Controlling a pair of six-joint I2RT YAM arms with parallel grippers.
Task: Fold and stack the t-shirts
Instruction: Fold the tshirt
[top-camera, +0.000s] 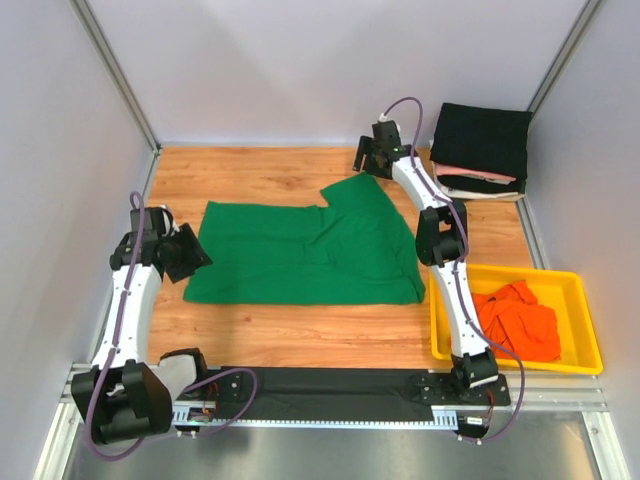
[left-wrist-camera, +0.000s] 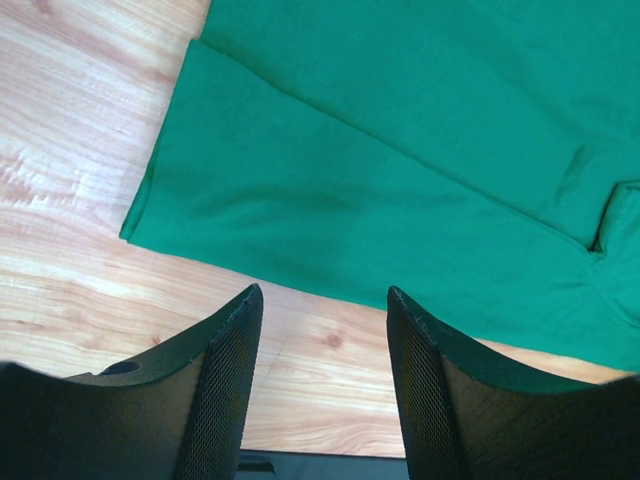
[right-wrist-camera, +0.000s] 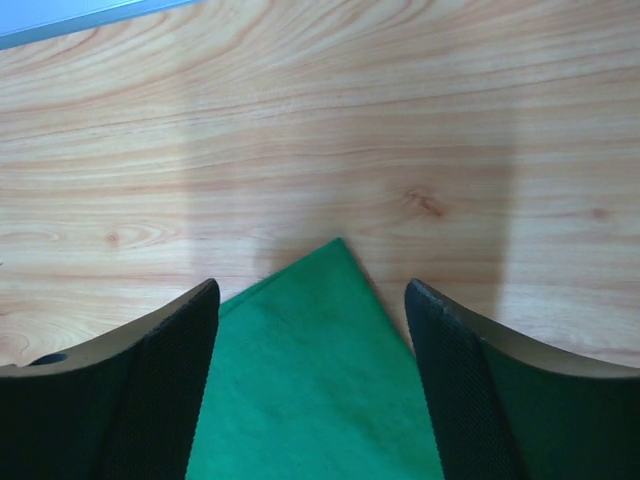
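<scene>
I need to fold one side of the green t-shirt (top-camera: 310, 250) over the t-shirt's body, so I should next grab it by its pointed back corner (top-camera: 364, 178) with my right gripper.
A green t-shirt (top-camera: 310, 250) lies spread flat on the middle of the wooden table, partly folded, with one corner pointing toward the back right. My left gripper (top-camera: 190, 257) is open and empty just off the shirt's left edge; the left wrist view shows the shirt (left-wrist-camera: 420, 170) ahead of its fingers (left-wrist-camera: 225, 370). My right gripper (top-camera: 372, 155) is open and empty above the shirt's back corner (right-wrist-camera: 320, 370), which lies between its fingers (right-wrist-camera: 165, 390). A stack of folded shirts (top-camera: 485, 150), black on top, sits at the back right.
A yellow bin (top-camera: 580, 300) at the right front holds crumpled orange shirts (top-camera: 520, 320). Grey walls close in the table on the left, back and right. A black strip (top-camera: 330, 385) runs along the near edge between the arm bases.
</scene>
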